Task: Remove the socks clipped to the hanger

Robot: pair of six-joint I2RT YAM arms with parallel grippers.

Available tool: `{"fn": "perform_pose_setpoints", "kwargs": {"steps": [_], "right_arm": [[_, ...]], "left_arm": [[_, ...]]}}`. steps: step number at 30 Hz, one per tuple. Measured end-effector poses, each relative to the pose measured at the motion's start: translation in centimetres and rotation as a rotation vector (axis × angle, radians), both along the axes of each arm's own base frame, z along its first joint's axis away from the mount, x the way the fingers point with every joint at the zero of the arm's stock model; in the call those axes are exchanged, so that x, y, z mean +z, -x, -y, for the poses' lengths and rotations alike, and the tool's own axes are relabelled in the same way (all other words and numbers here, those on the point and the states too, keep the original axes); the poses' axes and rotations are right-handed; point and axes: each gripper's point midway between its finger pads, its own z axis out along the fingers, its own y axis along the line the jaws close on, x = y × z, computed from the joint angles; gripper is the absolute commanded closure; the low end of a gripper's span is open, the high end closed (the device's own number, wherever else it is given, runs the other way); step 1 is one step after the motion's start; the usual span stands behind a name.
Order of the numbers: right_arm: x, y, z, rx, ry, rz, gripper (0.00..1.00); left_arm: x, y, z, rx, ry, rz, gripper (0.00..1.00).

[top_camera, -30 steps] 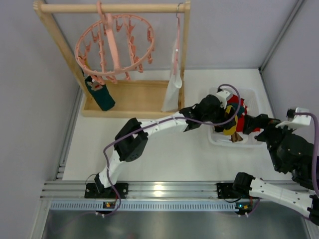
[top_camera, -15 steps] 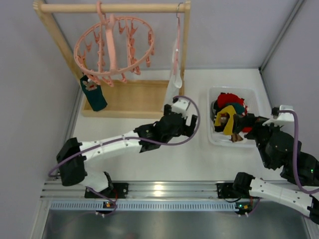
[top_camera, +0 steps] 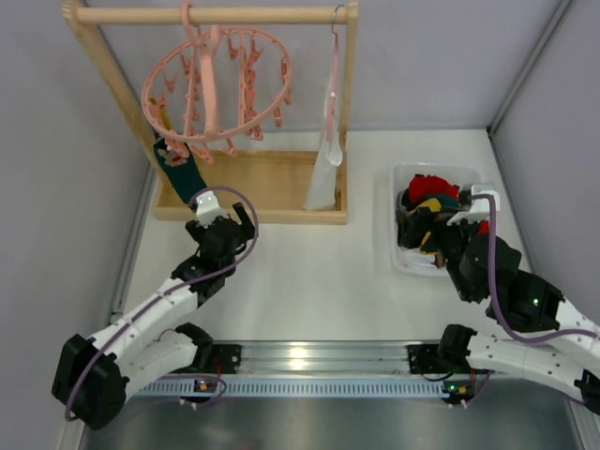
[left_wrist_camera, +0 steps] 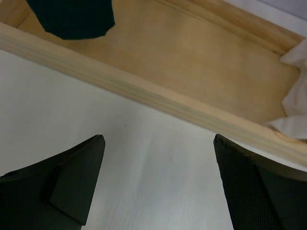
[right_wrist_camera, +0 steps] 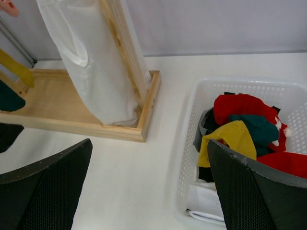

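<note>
The robot's left gripper will next take hold of the dark teal sock by its hanging toe (top_camera: 189,186) (left_wrist_camera: 78,21), so the sock's clipped end stays free to be removed from the hanger.
The round pink hanger (top_camera: 216,89) hangs from the wooden rack's top bar. One dark teal sock (top_camera: 182,171) is still clipped at its lower left, hanging over the rack base; its toe shows in the left wrist view as the teal sock (left_wrist_camera: 72,19). A mustard strip (right_wrist_camera: 14,67) hangs beside it. My left gripper (top_camera: 228,217) (left_wrist_camera: 158,139) is open and empty, low over the table just in front of the rack base, below and right of that sock. My right gripper (top_camera: 427,234) (right_wrist_camera: 148,143) is open and empty at the basket's left rim.
A white basket (top_camera: 405,265) (right_wrist_camera: 189,158) on the right holds red (right_wrist_camera: 240,108), yellow (right_wrist_camera: 230,139) and teal socks. The wooden rack base (top_camera: 272,192) (left_wrist_camera: 192,62) lies ahead. A white cloth (top_camera: 325,169) (right_wrist_camera: 91,62) hangs on a slim hanger by the rack's right post.
My left arm swung from the basket across the table to the front of the rack, its jaws opening wide. My right gripper shifted left over the basket. The sock pile has not grown.
</note>
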Motion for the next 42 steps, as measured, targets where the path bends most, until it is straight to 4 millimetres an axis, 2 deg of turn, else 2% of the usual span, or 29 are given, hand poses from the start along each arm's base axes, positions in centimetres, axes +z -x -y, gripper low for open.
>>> {"fn": "perform_pose_setpoints", "kwargs": {"steps": [2, 6, 9, 13, 16, 21, 27, 29, 35, 42], "right_arm": [[-0.1, -0.4, -1.2, 0.024, 0.004, -0.001, 0.01], [-1.1, -0.9, -3.6, 0.077, 0.023, -0.011, 0.01], [-1.9, -1.3, -5.2, 0.116, 0.057, -0.025, 0.01], [-2.9, -1.8, -7.1, 0.156, 0.103, -0.039, 0.01], [-3.4, -2.1, -8.2, 0.187, 0.131, -0.048, 0.01], [-3.3, -2.2, -9.0, 0.222, 0.135, -0.035, 0.01], [-3.5, -2.0, -9.0, 0.245, 0.132, -0.03, 0.01], [-3.6, -1.8, -8.8, 0.25, 0.129, -0.027, 0.01], [-2.8, -1.5, -8.4, 0.262, 0.103, -0.004, 0.01], [-3.5, -1.4, -9.4, 0.299, 0.118, -0.02, 0.0]], "left_arm": [[-0.1, -1.1, -2.0, 0.046, 0.014, 0.048, 0.01], [-1.4, -3.1, -3.7, 0.035, 0.048, 0.137, 0.01], [-2.0, -4.9, -6.3, 0.05, 0.051, 0.162, 0.01], [-1.0, -6.6, -10.0, 0.115, 0.06, 0.232, 0.01], [-0.5, -7.2, -11.9, 0.168, 0.064, 0.271, 0.01], [-1.0, -8.7, -12.1, 0.145, -0.003, 0.246, 0.02], [0.6, -11.9, -12.6, 0.005, -0.181, 0.243, 0.01], [0.9, -12.3, -13.3, -0.024, -0.222, 0.245, 0.01], [0.8, -12.2, -17.3, 0.02, -0.299, 0.225, 0.01], [0.2, -14.0, -17.4, -0.054, -0.39, 0.193, 0.01]]}}
